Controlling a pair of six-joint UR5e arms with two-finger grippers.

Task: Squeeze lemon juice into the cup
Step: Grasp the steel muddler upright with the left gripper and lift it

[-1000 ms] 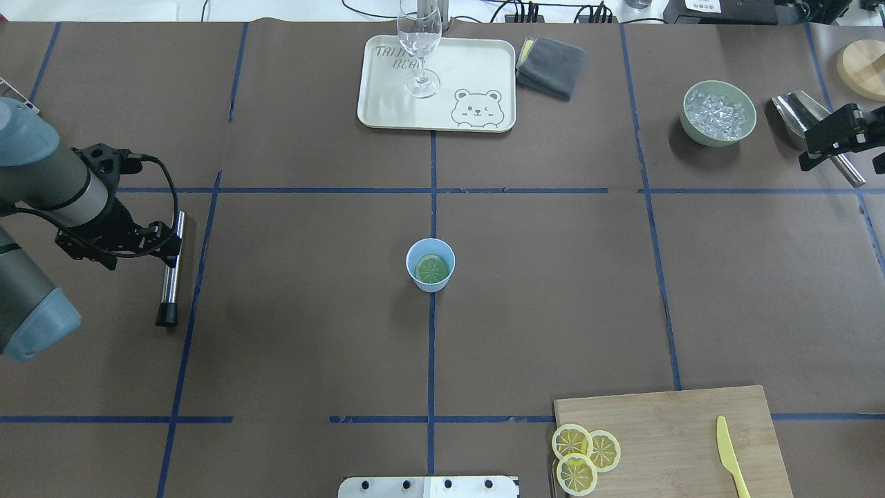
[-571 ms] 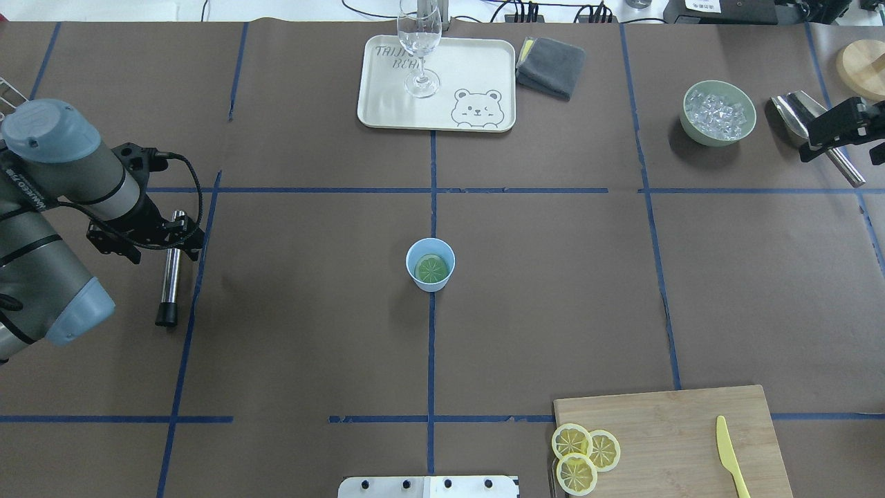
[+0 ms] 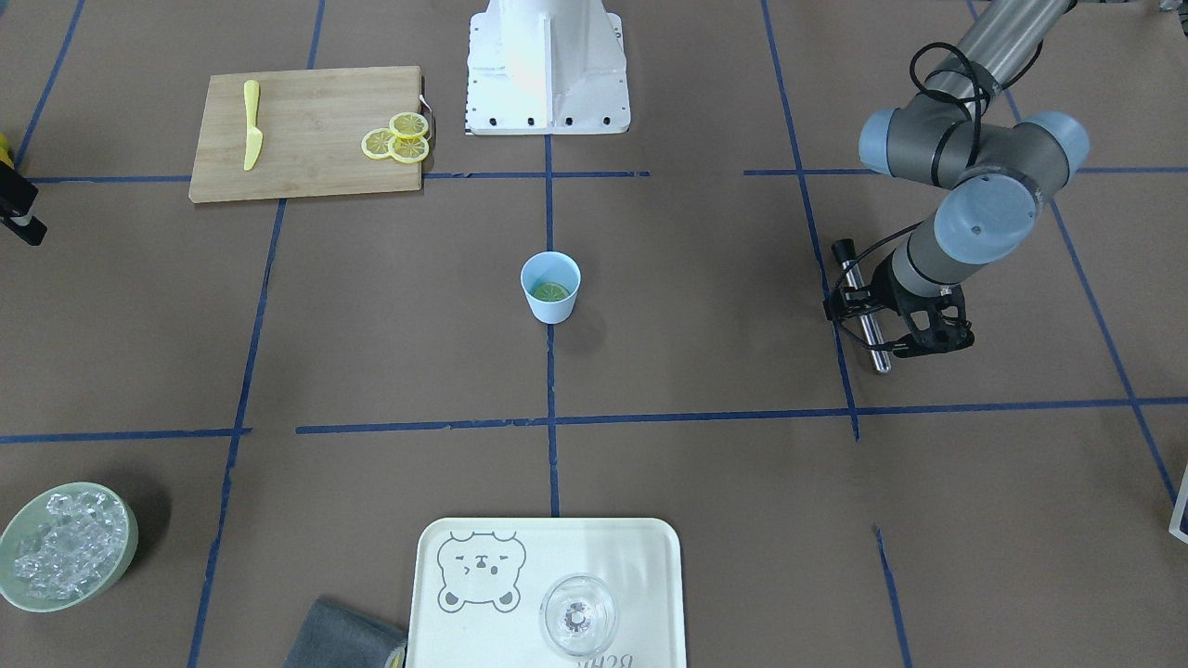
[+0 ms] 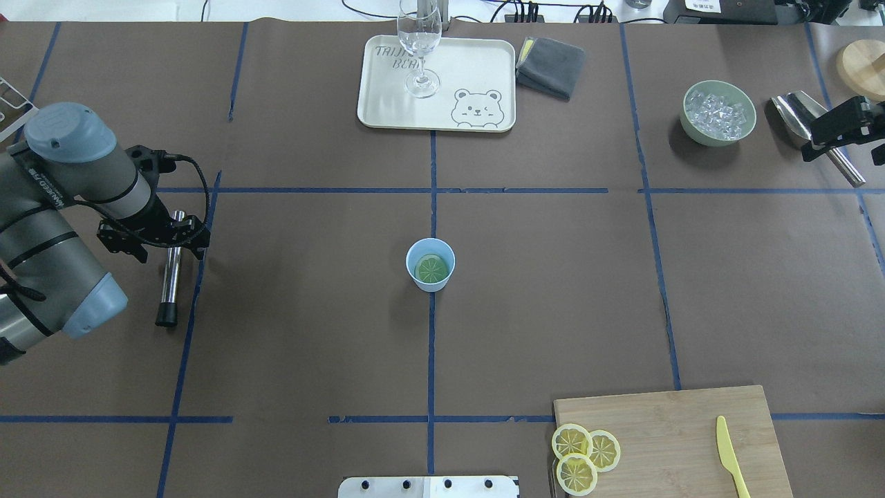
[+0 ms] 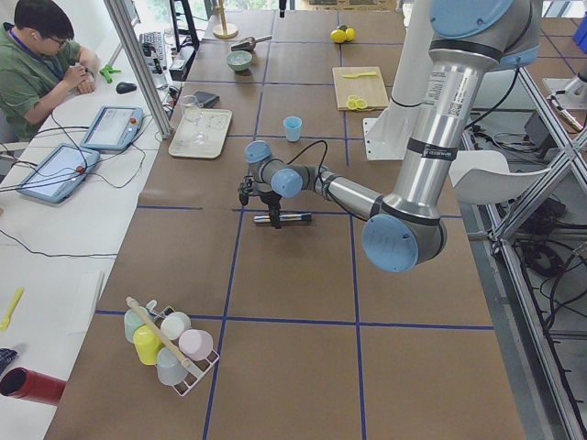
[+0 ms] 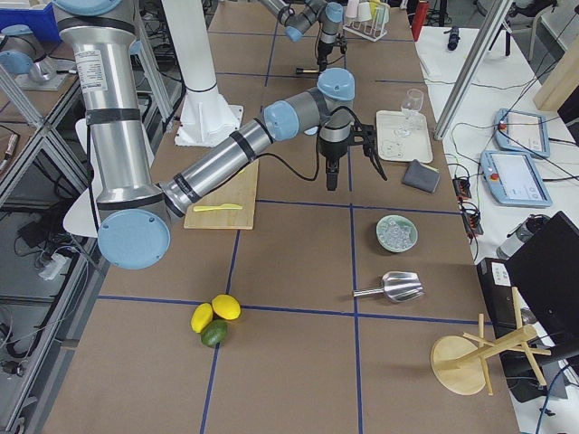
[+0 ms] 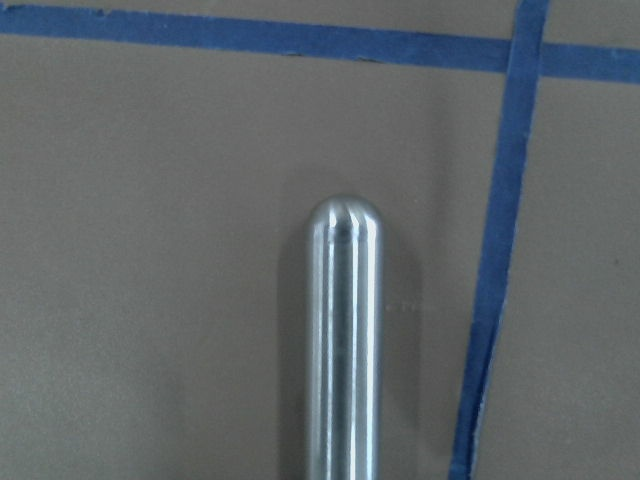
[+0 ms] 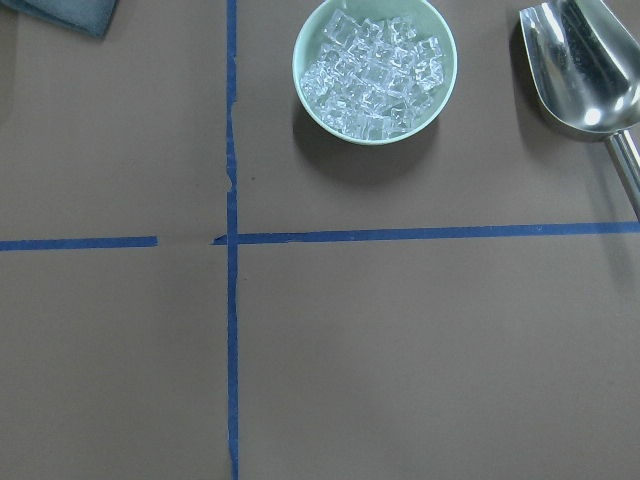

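Observation:
My left gripper should grab the metal rod by the middle of its steel body, so the rod's black end (image 3: 853,276) stays free to press the lemon.
The light-blue cup (image 4: 430,249) stands at the table's middle, also in the front view (image 3: 550,306). Something green lies at the bottom inside it (image 3: 549,292). My left gripper (image 4: 157,235) hangs low at the left side, open, its fingers straddling a steel rod (image 4: 168,280) that lies on the table. The left wrist view shows only the rod's rounded end (image 7: 343,340). My right gripper (image 4: 840,131) is at the far right edge, high over bare table; it looks open and empty, far from the cup.
A cream tray (image 4: 387,104) with a clear stemmed glass (image 4: 420,41) and a grey cloth (image 4: 551,66) are at the back. A pale-green bowl of ice (image 4: 719,113) is back right. A cutting board (image 4: 691,429) with three lemon slices (image 4: 581,453) and a yellow knife (image 4: 731,456) is front right.
My left arm has moved down, bringing its gripper closer to the steel rod. My right gripper has drawn slightly toward the far right edge. Cup and its green contents have not moved.

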